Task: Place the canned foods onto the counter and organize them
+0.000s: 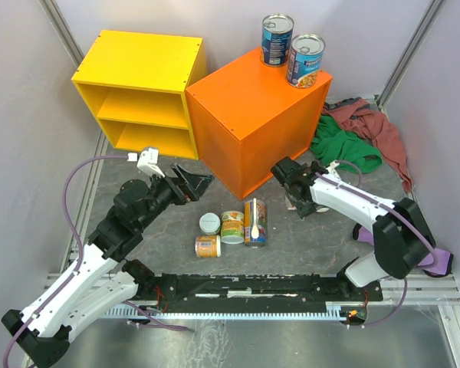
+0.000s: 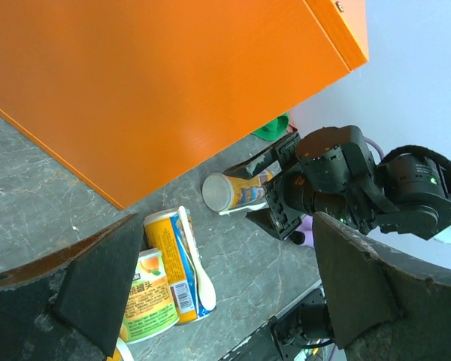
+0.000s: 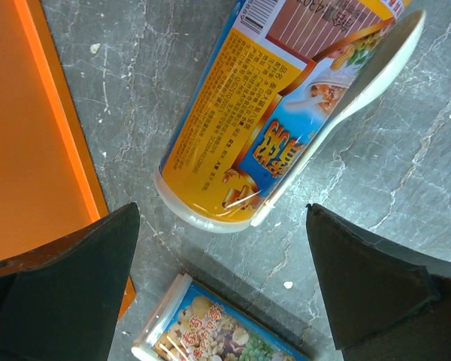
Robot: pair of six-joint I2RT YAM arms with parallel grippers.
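Observation:
I will next use my right gripper to grab the orange-yellow can by its white-lidded end (image 3: 212, 197), so its opposite end stays free to stand on the counter.
Two blue-labelled cans (image 1: 277, 40) (image 1: 304, 60) stand upright at the far corner of the orange counter (image 1: 245, 123). Several cans sit on the floor in front of it: a tall yellow-blue one with a white spoon on it (image 1: 255, 222), a green-labelled one (image 1: 232, 227), and two short ones (image 1: 209, 223) (image 1: 208, 246). My right gripper (image 3: 222, 241) is open over a lying yellow-blue can with a spoon (image 3: 286, 113). Its fingertips hover above the can without touching. Another lying can (image 3: 218, 331) is below it. My left gripper (image 1: 190, 182) is open and empty beside the counter.
The yellow open-fronted shelf unit (image 1: 138, 92) stands left of the counter. Green and red cloths (image 1: 353, 138) lie piled at the right. The counter's side wall (image 3: 22, 135) is close on the right gripper's left. The right arm's base (image 1: 324, 289) is at the right.

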